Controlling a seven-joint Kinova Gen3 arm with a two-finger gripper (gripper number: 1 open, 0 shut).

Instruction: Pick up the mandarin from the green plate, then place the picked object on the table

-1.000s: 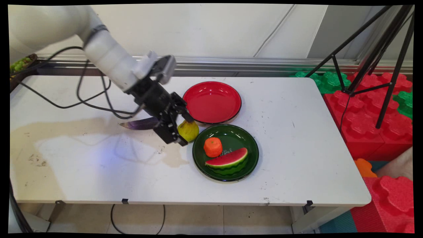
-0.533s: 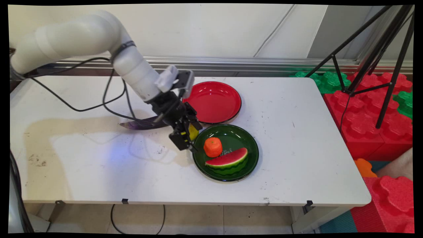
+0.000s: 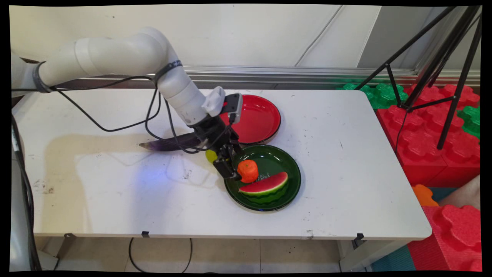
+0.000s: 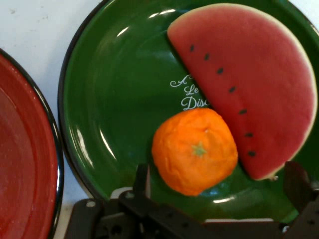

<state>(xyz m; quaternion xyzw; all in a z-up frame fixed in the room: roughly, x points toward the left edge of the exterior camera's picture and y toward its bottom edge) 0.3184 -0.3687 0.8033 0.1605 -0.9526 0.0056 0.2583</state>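
The orange needs to be lifted off the green plate, so my gripper should next take hold of the rounded sides of the orange (image 4: 195,150).
My gripper (image 3: 233,166) hangs low over the left part of the green plate (image 3: 284,159), open. In the hand view its two fingers (image 4: 141,180) stand wide apart, and the gripper (image 4: 219,175) frames the orange (image 4: 195,150) without touching it. The orange (image 3: 248,171) sits on the green plate (image 4: 114,99) beside a watermelon slice (image 3: 265,185), which also shows in the hand view (image 4: 249,84). A yellow pear (image 3: 210,155) lies on the table just left of the gripper, partly hidden by it. A purple eggplant (image 3: 163,144) lies behind the arm's wrist.
An empty red plate (image 3: 255,119) stands right behind the green one, its rim (image 4: 30,164) at the hand view's left. Black cables hang from the arm over the table's left half. A tripod and red and green foam blocks stand beyond the table's right edge.
The gripper has moved right, from around the yellow pear to over the green plate by the orange. The pear stays on the table to its left.
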